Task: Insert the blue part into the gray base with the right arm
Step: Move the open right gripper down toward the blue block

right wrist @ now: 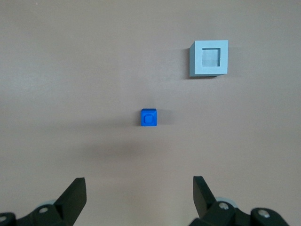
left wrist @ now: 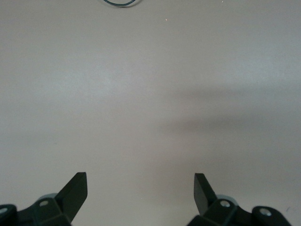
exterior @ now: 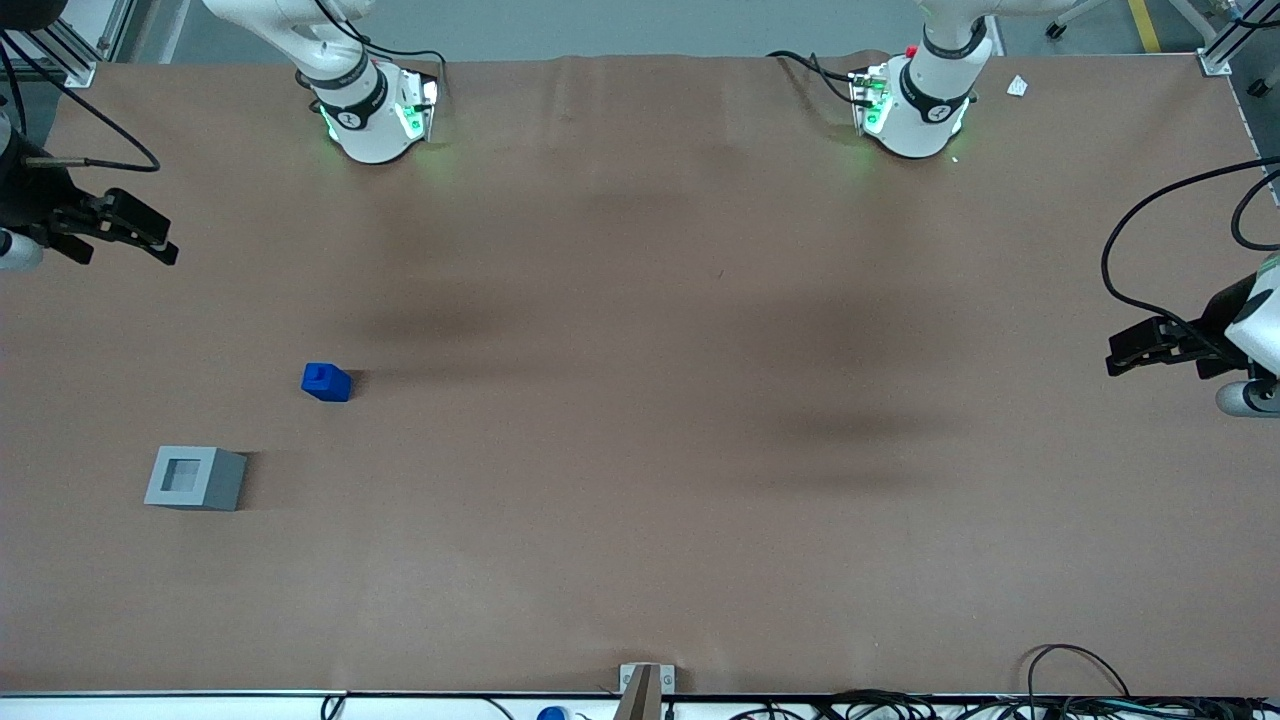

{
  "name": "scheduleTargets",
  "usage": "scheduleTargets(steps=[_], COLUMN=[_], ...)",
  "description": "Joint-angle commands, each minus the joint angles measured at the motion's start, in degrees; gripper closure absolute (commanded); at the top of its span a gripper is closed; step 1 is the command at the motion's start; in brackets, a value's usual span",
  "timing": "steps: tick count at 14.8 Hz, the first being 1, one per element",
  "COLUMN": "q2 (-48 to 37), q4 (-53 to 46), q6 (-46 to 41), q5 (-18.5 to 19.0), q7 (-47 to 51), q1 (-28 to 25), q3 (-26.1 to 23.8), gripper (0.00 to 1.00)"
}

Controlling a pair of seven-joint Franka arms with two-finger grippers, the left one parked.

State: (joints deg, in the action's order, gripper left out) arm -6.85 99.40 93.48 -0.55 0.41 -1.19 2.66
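Observation:
My gripper grabs the blue part by its opposite flat sides next, to fit it into the gray base's socket point(exterior: 181, 475).
The blue part point(exterior: 326, 382) stands on the brown table with its stub up; it also shows in the right wrist view point(right wrist: 148, 117). The gray base point(exterior: 228, 482) sits nearer the front camera than the blue part, socket facing up and empty, and shows in the right wrist view too point(right wrist: 209, 69). My right gripper point(exterior: 130, 250) hangs above the table at the working arm's end, farther from the front camera than both blocks. In the right wrist view the gripper point(right wrist: 139, 186) is open and empty.
The working arm's green-lit base point(exterior: 375, 115) stands at the table's back edge. A metal bracket point(exterior: 645, 685) and loose cables point(exterior: 1080, 670) lie along the front edge. A small white scrap point(exterior: 1017, 87) lies near the parked arm's base.

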Motion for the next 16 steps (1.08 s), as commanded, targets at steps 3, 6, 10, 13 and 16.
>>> scheduleTargets(steps=[3, 6, 10, 13, 16], q2=[1.0, 3.8, 8.9, 11.4, 11.9], q4=[-1.1, -1.1, -0.5, 2.9, 9.8], q6=[-1.7, -0.6, 0.3, 3.5, 11.9], q5=[1.0, 0.7, 0.6, 0.7, 0.7], q7=[0.3, 0.4, 0.2, 0.1, 0.0], q1=[-0.2, 0.1, 0.5, 0.0, 0.1], q3=[-0.3, -0.3, -0.2, -0.2, -0.2], gripper=[0.00, 0.00, 0.00, 0.00, 0.00])
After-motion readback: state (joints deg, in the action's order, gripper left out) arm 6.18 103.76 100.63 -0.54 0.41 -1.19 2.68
